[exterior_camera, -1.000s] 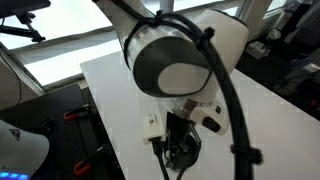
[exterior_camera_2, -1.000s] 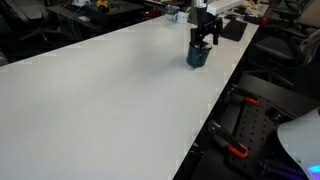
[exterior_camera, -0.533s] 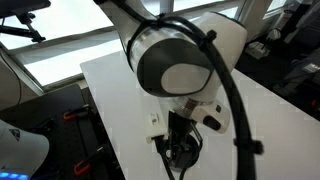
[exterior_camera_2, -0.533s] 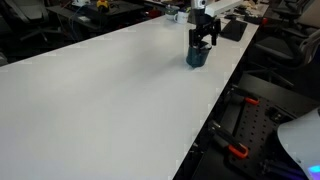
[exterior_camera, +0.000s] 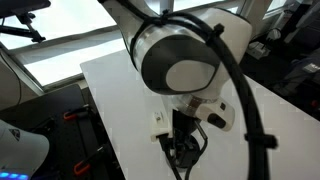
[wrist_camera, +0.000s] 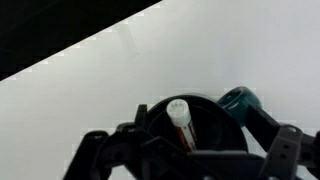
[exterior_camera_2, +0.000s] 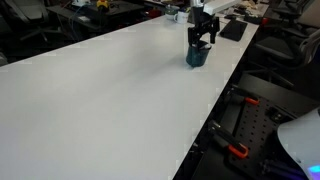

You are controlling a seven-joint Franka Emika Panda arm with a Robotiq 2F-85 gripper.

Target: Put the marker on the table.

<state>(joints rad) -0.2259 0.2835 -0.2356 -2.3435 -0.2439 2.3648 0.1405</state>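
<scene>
In the wrist view my fingers are too high over the cup (wrist_camera: 215, 122), so my gripper lowers before it closes on the marker's cap (wrist_camera: 180, 114).
The marker (wrist_camera: 181, 118), whitish with a red band, stands tilted inside the dark cup (wrist_camera: 215, 122), which has a teal handle. My gripper (wrist_camera: 195, 142) hangs right over the cup's mouth with its fingers apart on either side of the marker. The marker's lower part is hidden behind the gripper. In an exterior view the gripper (exterior_camera_2: 203, 38) is just above the cup (exterior_camera_2: 197, 57), near the far right edge of the white table (exterior_camera_2: 110, 100). In an exterior view the arm's large joint blocks most of the table (exterior_camera: 110, 90), and the gripper (exterior_camera: 185, 150) shows below it.
The table edge (exterior_camera_2: 215, 110) runs close beside the cup, with dark equipment and red clamps (exterior_camera_2: 235, 150) below it. A black flat object (exterior_camera_2: 234, 30) lies on the table behind the cup. Office clutter lines the far side.
The arm's upper body has shifted slightly in an exterior view. The gripper stays over the cup and the marker has not moved.
</scene>
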